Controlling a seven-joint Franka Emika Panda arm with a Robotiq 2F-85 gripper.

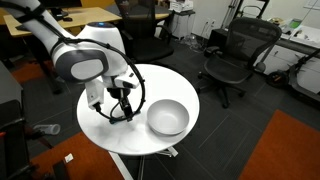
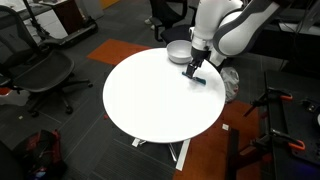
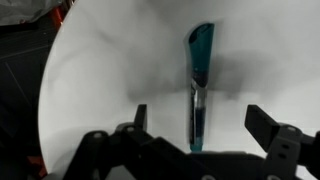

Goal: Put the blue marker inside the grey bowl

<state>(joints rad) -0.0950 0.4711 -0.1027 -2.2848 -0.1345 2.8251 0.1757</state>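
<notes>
In the wrist view finger shadows show apart from my fingers on the tabletop, so it is too early to close on the marker. My gripper lowers first, as the next move.
The blue marker (image 3: pixel 198 70) lies flat on the round white table (image 2: pixel 150 105), a teal stick with a darker end. In the wrist view it runs lengthwise between my two fingers. My gripper (image 3: pixel 200 115) is open and low over the marker, one finger on each side, not closed on it. In both exterior views the gripper (image 1: pixel 122 108) (image 2: pixel 193 75) points down at the table near its edge. The grey bowl (image 1: pixel 168 120) (image 2: pixel 177 50) stands empty on the table right beside the gripper. In the first exterior view the marker is mostly hidden by the fingers.
Black office chairs (image 1: pixel 235 55) (image 2: pixel 40 70) stand around the table on dark carpet. An orange floor patch (image 1: pixel 290 150) lies to one side. Desks with clutter (image 1: pixel 300 40) stand further back. The table edge is close to the gripper (image 2: pixel 215 95).
</notes>
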